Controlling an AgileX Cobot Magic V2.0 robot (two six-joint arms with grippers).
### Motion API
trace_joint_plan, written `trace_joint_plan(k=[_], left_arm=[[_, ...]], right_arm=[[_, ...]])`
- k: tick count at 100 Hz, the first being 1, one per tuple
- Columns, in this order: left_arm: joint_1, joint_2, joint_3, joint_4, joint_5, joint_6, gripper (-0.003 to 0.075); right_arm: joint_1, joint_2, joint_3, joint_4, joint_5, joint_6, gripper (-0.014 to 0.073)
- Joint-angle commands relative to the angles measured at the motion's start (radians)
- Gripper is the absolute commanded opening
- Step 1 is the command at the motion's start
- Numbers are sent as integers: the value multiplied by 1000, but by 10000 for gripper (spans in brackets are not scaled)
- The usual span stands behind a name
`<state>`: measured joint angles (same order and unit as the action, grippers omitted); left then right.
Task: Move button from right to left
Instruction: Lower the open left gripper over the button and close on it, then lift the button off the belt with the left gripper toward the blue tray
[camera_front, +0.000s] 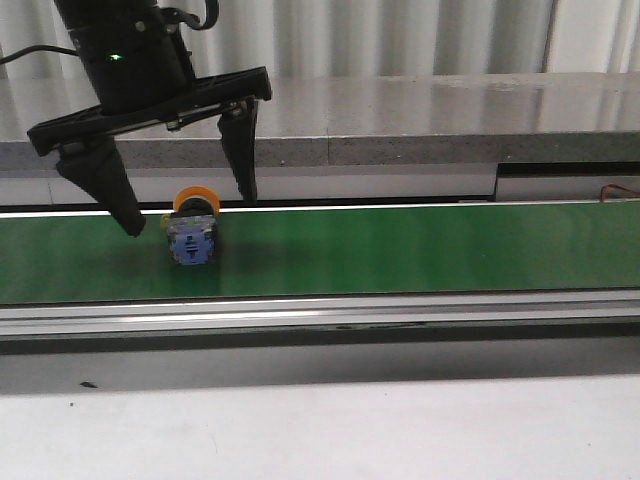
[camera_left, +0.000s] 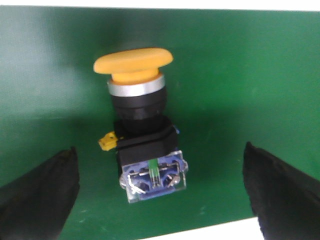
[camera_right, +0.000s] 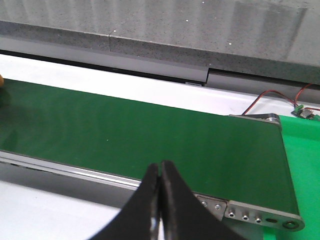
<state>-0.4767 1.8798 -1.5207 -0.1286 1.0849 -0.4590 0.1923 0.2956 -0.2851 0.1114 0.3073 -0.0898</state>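
My left gripper must go lower before closing on the button's blue-grey block: its fingers are high beside the block, with green belt showing below.
The button (camera_front: 192, 229) lies on its side on the green belt (camera_front: 400, 250), left of the middle, its yellow cap toward the far edge and its blue-grey block toward me. In the left wrist view the button (camera_left: 142, 130) fills the middle, apart from both black fingers (camera_left: 35, 195). My left gripper (camera_front: 187, 210) hangs open just above the belt, one finger on each side of the button, touching neither side. My right gripper (camera_right: 160, 172) is shut with nothing in it, above the belt's near rail by its right end. It does not show in the front view.
A grey stone ledge (camera_front: 420, 120) runs behind the belt. A metal rail (camera_front: 320, 312) borders the belt's near side, with a white tabletop (camera_front: 320, 430) in front. Red wires and a small board (camera_right: 300, 110) lie beyond the belt's right end.
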Motion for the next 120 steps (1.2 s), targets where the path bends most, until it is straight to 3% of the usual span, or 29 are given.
trace_joint_plan(k=[1,34,41,56,65,92,120], left_arm=[[-8,-40,-33,17,-1,-35,622],[-8,1,-33,69,37,-74,598],[-8,1,-33,90,35,-94,521],[-8,-3,-35,106,47,-94,207],[-8,-23,-37,120,43,-94,115],[18,-106,-37,168,70,-58,109],[153,-148,-37,207,162,87,109]], right_arm=[[3,7,-26,-12,-77,-8,-68],[3,7,-26,-12,-77,-8,-68],[3,7,-26,-12,-77,-8,-68],[3,7,-26,-12,-77,-8,-68],[3,7,-26,-12,-77,-8,-68],[3,7,-26,-12,-77,-8,-68],[3,7,-26,-12,-77,-8,-68]])
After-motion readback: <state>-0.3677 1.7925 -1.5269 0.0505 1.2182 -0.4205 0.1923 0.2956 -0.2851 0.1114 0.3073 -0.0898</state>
